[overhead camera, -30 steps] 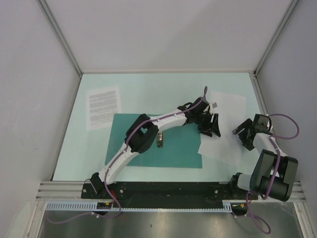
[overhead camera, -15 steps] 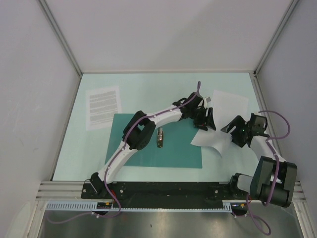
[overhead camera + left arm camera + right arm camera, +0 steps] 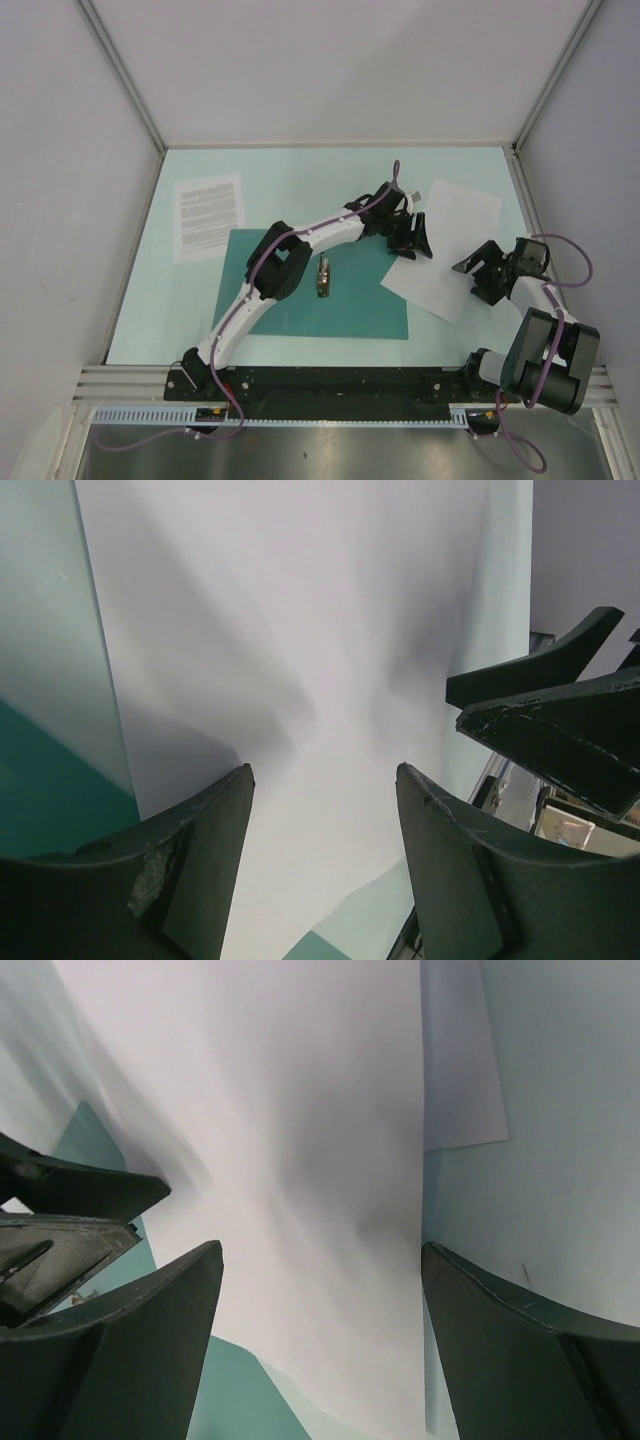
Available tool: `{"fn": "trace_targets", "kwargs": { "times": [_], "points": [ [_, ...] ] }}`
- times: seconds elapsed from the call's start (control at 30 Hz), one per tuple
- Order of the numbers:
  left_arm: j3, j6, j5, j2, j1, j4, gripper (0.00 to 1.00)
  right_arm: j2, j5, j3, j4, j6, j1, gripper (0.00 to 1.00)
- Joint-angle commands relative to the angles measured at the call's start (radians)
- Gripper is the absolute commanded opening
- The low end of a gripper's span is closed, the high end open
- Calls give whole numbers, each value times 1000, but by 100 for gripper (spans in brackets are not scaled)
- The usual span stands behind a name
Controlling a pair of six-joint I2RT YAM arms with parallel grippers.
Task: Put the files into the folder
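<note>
My right gripper takes hold of the blank sheet's edge farthest from the folder (image 3: 340,305) next, so the sheet's opposite edge leads into the folder.
The nearly blank sheet (image 3: 447,250) lies tilted at the right, its near-left corner overlapping the right edge of the teal folder (image 3: 340,305). The printed sheet (image 3: 208,214) lies at the far left, its lower edge at the folder's far-left corner. My left gripper (image 3: 408,242) is open and empty over the blank sheet's left edge (image 3: 300,630). My right gripper (image 3: 478,276) is open and empty over its right edge (image 3: 270,1110). The folder shows as teal corners in the left wrist view (image 3: 40,800) and the right wrist view (image 3: 200,1390).
A small metal clip-like object (image 3: 323,277) stands on the folder beside the left arm's elbow. Grey walls enclose the mint tabletop (image 3: 300,180) on three sides. A metal rail (image 3: 330,385) runs along the near edge.
The blank sheet, bent and partly raised half a second ago, now lies flatter and further left onto the folder. The left gripper has moved slightly back-left. The right gripper has drawn back a little.
</note>
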Motion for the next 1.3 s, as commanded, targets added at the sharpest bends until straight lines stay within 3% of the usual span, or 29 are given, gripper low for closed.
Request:
{"fn": "trace_targets", "kwargs": {
  "times": [0.0, 0.17, 0.5, 0.83, 1.0, 1.13, 1.23, 1.27],
  "points": [
    [-37, 31, -82, 46, 17, -61, 68, -16, -107, -39, 96, -3, -15, 85],
    [-59, 27, -85, 35, 16, -48, 67, -27, -223, -105, 244, 64, -32, 85],
    [-68, 24, -85, 26, 14, -47, 67, -192, -235, -131, 306, 49, -35, 84],
    [-69, 19, -81, 18, 13, -51, 67, -154, -243, -143, 409, 84, -6, 83],
    [-71, 31, -78, 3, 11, -59, 68, -148, -90, -140, 279, 80, -19, 71],
    [-71, 39, -79, -23, 11, -68, 68, -137, -37, -157, 280, 67, -1, 65],
    [-66, 42, -78, -38, 10, -76, 69, -117, -25, -163, 301, 69, 2, 49],
    [-57, 45, -78, -52, 11, -90, 69, -113, -25, -163, 307, 69, 4, 39]
  ]
}}
